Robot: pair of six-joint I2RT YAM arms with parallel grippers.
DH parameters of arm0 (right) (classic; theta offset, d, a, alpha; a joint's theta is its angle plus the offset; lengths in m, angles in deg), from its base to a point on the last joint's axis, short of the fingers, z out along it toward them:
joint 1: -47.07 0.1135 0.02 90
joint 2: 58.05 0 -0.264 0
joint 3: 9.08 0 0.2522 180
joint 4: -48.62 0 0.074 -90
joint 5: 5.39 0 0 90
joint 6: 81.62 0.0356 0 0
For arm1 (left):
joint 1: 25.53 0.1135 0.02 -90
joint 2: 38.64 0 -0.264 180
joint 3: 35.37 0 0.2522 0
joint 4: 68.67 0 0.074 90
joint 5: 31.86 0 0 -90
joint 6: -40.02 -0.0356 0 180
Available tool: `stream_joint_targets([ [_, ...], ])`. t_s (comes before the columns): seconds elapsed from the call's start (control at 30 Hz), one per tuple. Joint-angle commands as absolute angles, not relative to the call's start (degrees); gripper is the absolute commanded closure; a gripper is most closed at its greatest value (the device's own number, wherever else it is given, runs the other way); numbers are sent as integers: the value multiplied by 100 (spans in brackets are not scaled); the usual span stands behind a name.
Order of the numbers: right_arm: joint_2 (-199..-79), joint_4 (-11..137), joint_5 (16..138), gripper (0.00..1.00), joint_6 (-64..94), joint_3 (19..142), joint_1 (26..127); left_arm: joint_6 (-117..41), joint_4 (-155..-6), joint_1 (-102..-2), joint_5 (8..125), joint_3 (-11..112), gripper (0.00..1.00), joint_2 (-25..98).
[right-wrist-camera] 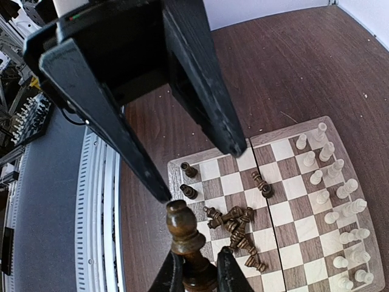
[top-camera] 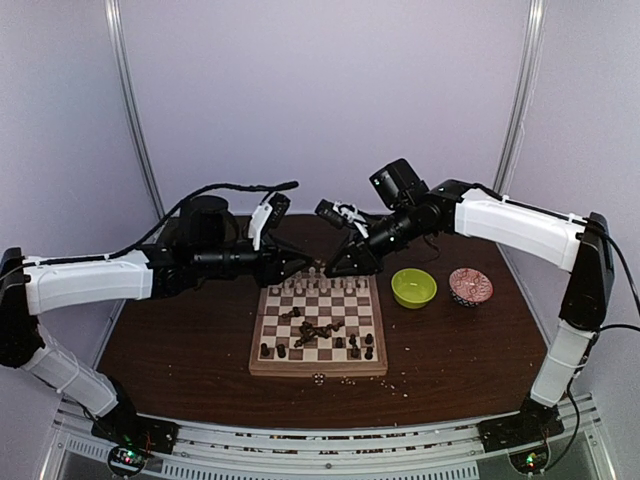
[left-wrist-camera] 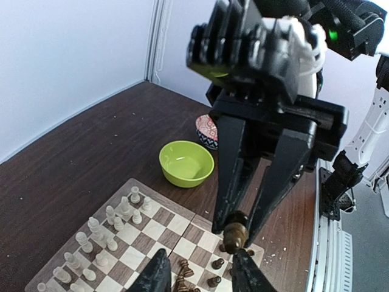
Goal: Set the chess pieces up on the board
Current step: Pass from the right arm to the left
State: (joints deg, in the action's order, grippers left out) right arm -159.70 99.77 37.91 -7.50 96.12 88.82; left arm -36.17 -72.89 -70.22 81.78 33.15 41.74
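Observation:
My left gripper grabs the dark brown piece by its exposed end next, to leave the piece's base free to meet the board.
Above the board, near its far edge, my two grippers meet tip to tip. My right gripper is shut on a dark brown chess piece, held sideways, pointing toward my left gripper. My left gripper is open, its fingers standing apart, with that piece not yet between them. Cream-white pieces stand in rows along one end of the board. A heap of fallen dark pieces lies mid-board, and a few dark ones stand at the other end.
A lime-green bowl and a red patterned bowl sit on the brown table to the right of the board. Pale crumbs are scattered by the board's near edge. Light walls close off the back and sides.

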Motion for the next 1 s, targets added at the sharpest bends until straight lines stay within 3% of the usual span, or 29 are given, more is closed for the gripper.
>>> stream_joint_targets([
  [0.0, -16025, 9786, 3469, 88, -558, 9563, 8891, -3305, -6649, -7026, 8530, 3594, 63, 4457],
  [0.4, -16040, 9776, 3471, 87, -595, 9553, 8881, -3212, -6850, -7027, 9266, 3994, 63, 4916],
  [0.8, -16038, 9777, 3442, 87, -610, 9548, 8839, -3256, -7380, -7027, 9434, 4292, 85, 5145],
  [0.97, -16005, 9738, 3411, 87, -586, 9511, 8805, -3238, -7495, -7027, 9393, 4288, 82, 5107],
])
